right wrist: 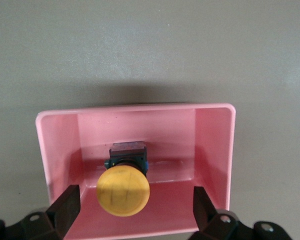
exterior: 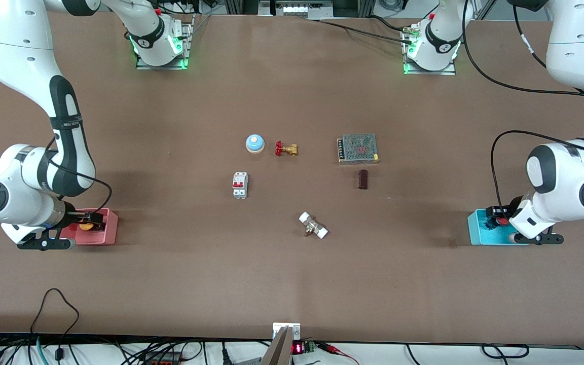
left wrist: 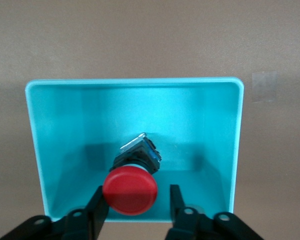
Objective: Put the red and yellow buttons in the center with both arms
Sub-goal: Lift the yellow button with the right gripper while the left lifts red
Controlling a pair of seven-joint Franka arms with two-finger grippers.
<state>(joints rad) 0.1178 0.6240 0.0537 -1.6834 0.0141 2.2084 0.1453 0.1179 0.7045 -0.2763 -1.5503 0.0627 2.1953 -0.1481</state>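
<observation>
The yellow button (right wrist: pixel 123 191) is between the right gripper's fingers, low in the pink tray. The right gripper is ready to close and should close on the button.
The red button (left wrist: pixel 130 190) lies in the cyan tray (left wrist: pixel 55 130) at the left arm's end of the table; it shows in the front view (exterior: pixel 503 221) too. My left gripper (left wrist: pixel 136 207) is down in the tray, open, with its fingers either side of the red cap; one finger (left wrist: pixel 97 205) is against the cap and the other stands off it. The yellow button (right wrist: pixel 123 191) lies in the pink tray (right wrist: pixel 210 140) at the right arm's end (exterior: pixel 87 226). My right gripper (right wrist: pixel 135 207) is wide open around it, both fingers apart from the cap.
Mid-table stand a blue-domed bell (exterior: pixel 255 143), a brass valve with a red handwheel (exterior: pixel 286 149), a white circuit breaker (exterior: pixel 240 184), a mesh-topped power supply (exterior: pixel 357 148), a dark cylinder (exterior: pixel 363 179) and a white-ended fitting (exterior: pixel 313 225).
</observation>
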